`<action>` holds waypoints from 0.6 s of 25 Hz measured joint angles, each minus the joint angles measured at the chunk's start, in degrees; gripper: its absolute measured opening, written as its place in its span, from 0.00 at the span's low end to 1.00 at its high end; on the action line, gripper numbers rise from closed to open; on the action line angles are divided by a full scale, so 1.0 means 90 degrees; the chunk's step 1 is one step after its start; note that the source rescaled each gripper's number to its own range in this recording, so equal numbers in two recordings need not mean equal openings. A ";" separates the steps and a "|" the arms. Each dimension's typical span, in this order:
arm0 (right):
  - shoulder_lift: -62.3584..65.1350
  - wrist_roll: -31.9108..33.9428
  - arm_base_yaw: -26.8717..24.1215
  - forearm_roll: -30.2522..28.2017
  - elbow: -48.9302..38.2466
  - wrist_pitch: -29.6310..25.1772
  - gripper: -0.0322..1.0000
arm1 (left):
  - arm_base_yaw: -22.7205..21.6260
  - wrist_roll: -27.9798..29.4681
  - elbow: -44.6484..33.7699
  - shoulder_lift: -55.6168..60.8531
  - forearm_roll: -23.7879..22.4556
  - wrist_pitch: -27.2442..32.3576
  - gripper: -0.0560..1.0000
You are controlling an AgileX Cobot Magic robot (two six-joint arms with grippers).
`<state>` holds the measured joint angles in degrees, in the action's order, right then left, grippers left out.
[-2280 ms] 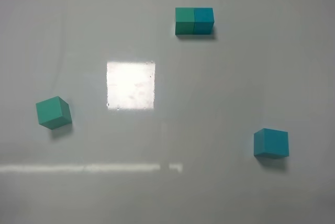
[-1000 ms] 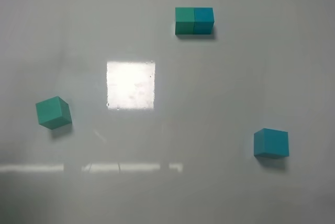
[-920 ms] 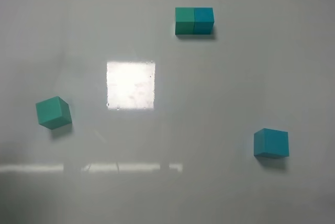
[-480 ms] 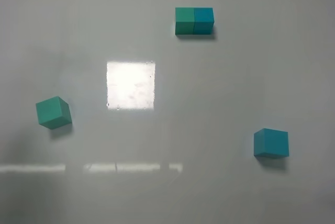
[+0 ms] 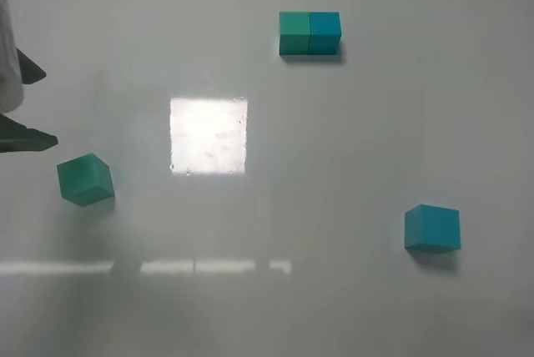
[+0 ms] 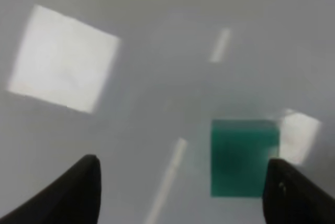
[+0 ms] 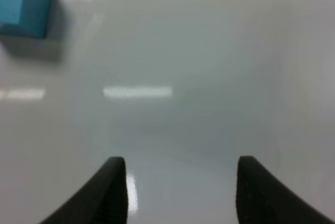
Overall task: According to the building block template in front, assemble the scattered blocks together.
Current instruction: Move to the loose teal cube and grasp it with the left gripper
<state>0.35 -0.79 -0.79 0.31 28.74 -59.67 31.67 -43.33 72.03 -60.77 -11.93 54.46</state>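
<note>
My left gripper grabs the green cube by its opposite sides next, to join the loose green cube [image 5: 85,179] with the loose blue cube [image 5: 432,228].
The building block template [image 5: 309,33], a small green and blue pair joined side by side, sits at the back of the table. The loose green cube [image 5: 85,179] lies at the left and the loose blue cube [image 5: 432,228] at the right. My left gripper [image 5: 40,107] shows at the left edge, open and empty, just behind the green cube. In the left wrist view the gripper [image 6: 182,162] is open, with the green cube [image 6: 243,158] close to one finger. My right gripper [image 7: 180,164] is open and empty, with the blue cube [image 7: 23,4] well ahead and off to one side. It is out of the exterior view.
The grey table [image 5: 350,140] is glossy. A bright square light reflection [image 5: 209,135] lies left of centre, and a thin bright streak [image 5: 150,268] runs near the front.
My left gripper has come into the exterior view at the left edge, near the green cube. None of the cubes has moved.
</note>
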 joint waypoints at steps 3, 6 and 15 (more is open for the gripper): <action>0.0000 0.0000 0.0000 0.0000 0.0000 0.0000 0.27 | 0.0598 0.0954 0.0000 -0.0003 -0.0840 0.0256 0.85; 0.0000 0.0000 0.0000 0.0000 0.0000 0.0000 0.27 | 0.0916 0.1661 -0.0070 -0.0075 -0.1291 0.0814 0.84; 0.0000 0.0000 0.0000 0.0000 0.0000 0.0000 0.24 | 0.1060 0.2864 -0.0686 -0.0168 -0.1966 0.0874 0.84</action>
<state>0.35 -0.79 -0.79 0.31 28.74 -59.67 41.21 -17.56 65.86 -62.29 -29.62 62.33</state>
